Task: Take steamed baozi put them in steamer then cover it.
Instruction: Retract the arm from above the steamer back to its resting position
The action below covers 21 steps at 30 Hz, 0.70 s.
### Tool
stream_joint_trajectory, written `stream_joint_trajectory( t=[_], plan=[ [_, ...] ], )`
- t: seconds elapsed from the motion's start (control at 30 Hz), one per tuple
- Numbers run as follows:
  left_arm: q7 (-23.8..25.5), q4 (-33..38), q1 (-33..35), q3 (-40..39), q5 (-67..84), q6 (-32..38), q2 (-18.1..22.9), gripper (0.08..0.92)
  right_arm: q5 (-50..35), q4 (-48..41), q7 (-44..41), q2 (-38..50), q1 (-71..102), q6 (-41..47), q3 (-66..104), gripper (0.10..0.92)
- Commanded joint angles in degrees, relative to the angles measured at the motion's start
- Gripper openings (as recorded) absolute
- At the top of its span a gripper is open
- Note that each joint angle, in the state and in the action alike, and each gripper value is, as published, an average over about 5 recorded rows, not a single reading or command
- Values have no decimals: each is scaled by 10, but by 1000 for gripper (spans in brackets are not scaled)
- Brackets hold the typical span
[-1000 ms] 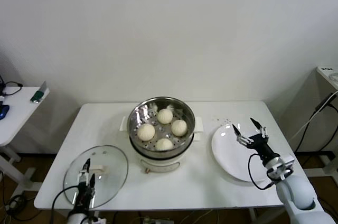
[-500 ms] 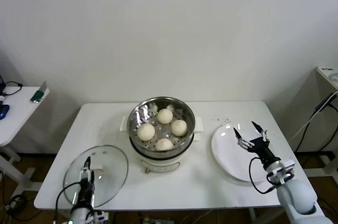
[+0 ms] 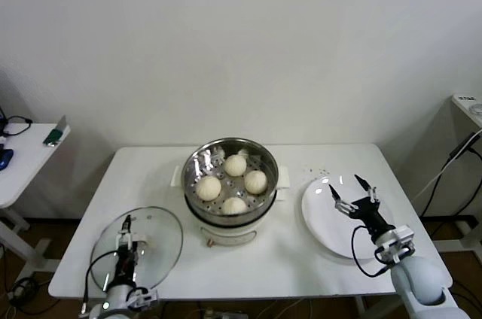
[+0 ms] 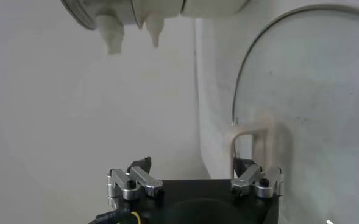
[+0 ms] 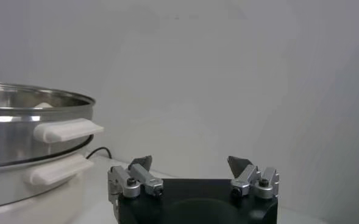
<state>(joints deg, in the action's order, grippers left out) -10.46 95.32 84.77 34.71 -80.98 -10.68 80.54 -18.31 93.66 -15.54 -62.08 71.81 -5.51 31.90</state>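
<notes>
The left gripper grabs the glass cover by its bar handle (image 3: 144, 242) (image 4: 252, 131) next. Then it covers the steamer with the four baozi.
The steamer (image 3: 230, 217) stands mid-table with four cream-white baozi (image 3: 234, 180) on its perforated tray. The glass cover (image 3: 162, 240) lies flat on the table at the front left, its bar handle (image 3: 144, 242) facing up. My left gripper (image 3: 128, 238) is open over the cover's near part, with the handle (image 4: 252, 131) just beyond one fingertip (image 4: 244, 167) in the left wrist view. My right gripper (image 3: 345, 185) is open and empty above the white plate (image 3: 324, 221). The steamer also shows in the right wrist view (image 5: 27, 128), off to the side of the open right gripper (image 5: 190, 163).
The white plate lies at the right of the table, near its front right corner. A side table (image 3: 22, 157) with small items stands far left. A cable (image 3: 444, 172) hangs at the right edge.
My left gripper has crept a little forward over the cover toward its handle. My right gripper has drawn back slightly over the plate, still open.
</notes>
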Motion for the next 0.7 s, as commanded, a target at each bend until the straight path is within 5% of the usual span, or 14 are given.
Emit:
stream_joint_trajectory(
  t=[0.03, 0.7],
  plan=[
    [-8, -23, -17, 0, 15, 1, -1, 811, 8, -3, -1, -5, -2, 1, -2, 823],
    [2, 21, -3, -1, 38, 21, -10, 256, 12, -14, 0, -12, -20, 1, -4, 823]
  ],
)
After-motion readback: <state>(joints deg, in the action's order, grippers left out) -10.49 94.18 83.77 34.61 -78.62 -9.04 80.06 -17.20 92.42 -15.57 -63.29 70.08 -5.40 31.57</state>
